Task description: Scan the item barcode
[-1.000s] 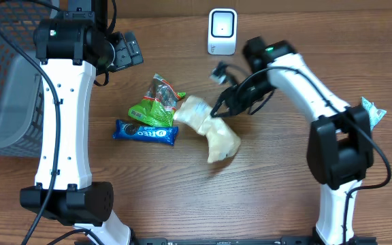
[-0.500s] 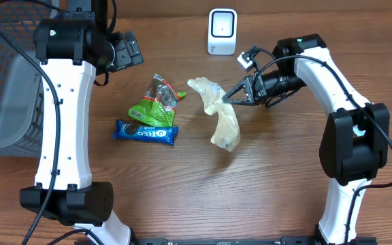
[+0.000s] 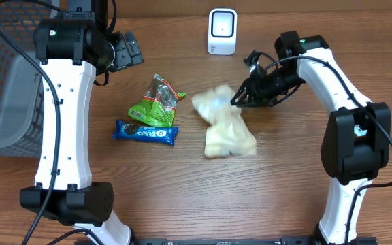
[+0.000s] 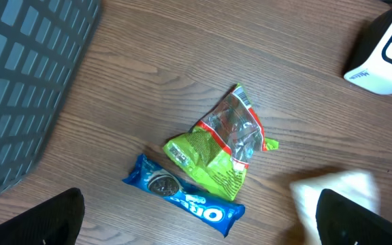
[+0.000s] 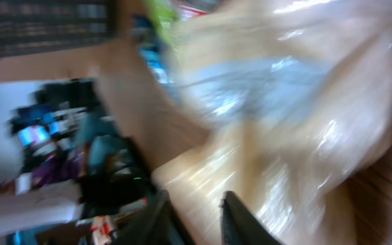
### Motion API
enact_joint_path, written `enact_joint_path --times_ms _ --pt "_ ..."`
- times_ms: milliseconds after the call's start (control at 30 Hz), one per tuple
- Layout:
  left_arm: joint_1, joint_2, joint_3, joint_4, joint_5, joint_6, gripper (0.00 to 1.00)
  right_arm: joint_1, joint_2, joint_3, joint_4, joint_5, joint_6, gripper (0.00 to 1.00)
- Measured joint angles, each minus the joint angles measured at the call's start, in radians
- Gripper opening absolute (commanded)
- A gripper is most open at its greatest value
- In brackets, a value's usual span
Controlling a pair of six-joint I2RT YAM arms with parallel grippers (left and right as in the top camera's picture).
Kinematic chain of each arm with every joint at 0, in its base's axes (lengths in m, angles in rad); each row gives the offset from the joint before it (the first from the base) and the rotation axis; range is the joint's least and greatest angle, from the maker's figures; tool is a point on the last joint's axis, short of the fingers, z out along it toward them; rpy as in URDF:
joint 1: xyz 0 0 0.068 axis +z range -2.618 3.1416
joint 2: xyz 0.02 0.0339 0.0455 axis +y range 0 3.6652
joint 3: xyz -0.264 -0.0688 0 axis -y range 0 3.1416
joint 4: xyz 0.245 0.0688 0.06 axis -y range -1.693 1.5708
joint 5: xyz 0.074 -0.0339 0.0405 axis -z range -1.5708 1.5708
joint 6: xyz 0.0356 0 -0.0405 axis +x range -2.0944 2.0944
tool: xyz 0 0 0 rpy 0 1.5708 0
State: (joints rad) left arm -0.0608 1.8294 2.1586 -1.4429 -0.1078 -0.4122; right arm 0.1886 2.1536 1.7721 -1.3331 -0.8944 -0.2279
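My right gripper grabs the beige plastic bag by its side edge (image 3: 239,111) (image 5: 333,185) next, so the bag's broad sides are free to turn for barcode scanning.
A beige plastic bag (image 3: 226,122) shows as a blur just left of and below my right gripper (image 3: 240,97), apart from the fingertips. In the right wrist view the same bag (image 5: 284,102) fills the frame beyond the gripper (image 5: 194,197), whose jaws stand slightly parted with nothing pinched between them. The white barcode scanner (image 3: 222,30) stands at the back middle of the table. My left gripper (image 3: 124,51) hangs wide open high over the back left. Between its fingers, far below, lie the snack packs (image 4: 203,224).
A green snack bag (image 3: 154,102) and a blue Oreo pack (image 3: 145,132) lie left of the beige bag. A dark mesh basket (image 3: 5,82) stands at the left edge. The scanner (image 4: 386,51) also shows at the top right of the left wrist view.
My right gripper carried the beige bag up and right toward the scanner, then its jaws parted. The bag now drops away, blurred, below and left. The left arm has not moved.
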Motion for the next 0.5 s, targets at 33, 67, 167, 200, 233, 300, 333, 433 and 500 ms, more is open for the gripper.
enact_joint_path --times_ms 33,67,167,200,233,300,333,433,500 --pt "0.0 0.0 0.0 0.0 0.0 0.0 1.0 0.004 0.0 0.0 0.0 0.039 0.022 0.5" --pt "0.0 0.0 0.0 0.0 0.0 0.0 1.0 0.009 0.0 0.0 -0.004 0.075 0.042 0.55" --pt "0.0 0.0 0.0 0.0 0.0 0.0 1.0 0.022 0.0 0.002 -0.031 0.17 0.076 0.65" --pt "0.0 0.0 0.0 0.0 0.0 0.0 1.0 0.027 0.0 0.007 -0.043 0.201 0.087 0.67" --pt "0.0 0.0 0.0 0.0 0.0 0.0 1.0 0.034 0.0 0.013 -0.053 0.235 0.098 0.7" --pt "0.0 0.0 0.0 0.0 0.0 0.0 1.0 0.053 0.0 0.031 -0.063 0.305 0.118 0.77" --pt "0.0 0.0 0.0 0.0 0.0 0.0 1.0 0.064 0.0 0.036 -0.064 0.328 0.124 0.84" --pt "0.0 0.0 0.0 0.0 0.0 0.0 1.0 0.114 0.0 0.037 -0.062 0.396 0.14 0.93" --pt "0.0 0.0 0.0 0.0 0.0 0.0 1.0 0.144 0.0 0.019 -0.032 0.419 0.145 0.94"
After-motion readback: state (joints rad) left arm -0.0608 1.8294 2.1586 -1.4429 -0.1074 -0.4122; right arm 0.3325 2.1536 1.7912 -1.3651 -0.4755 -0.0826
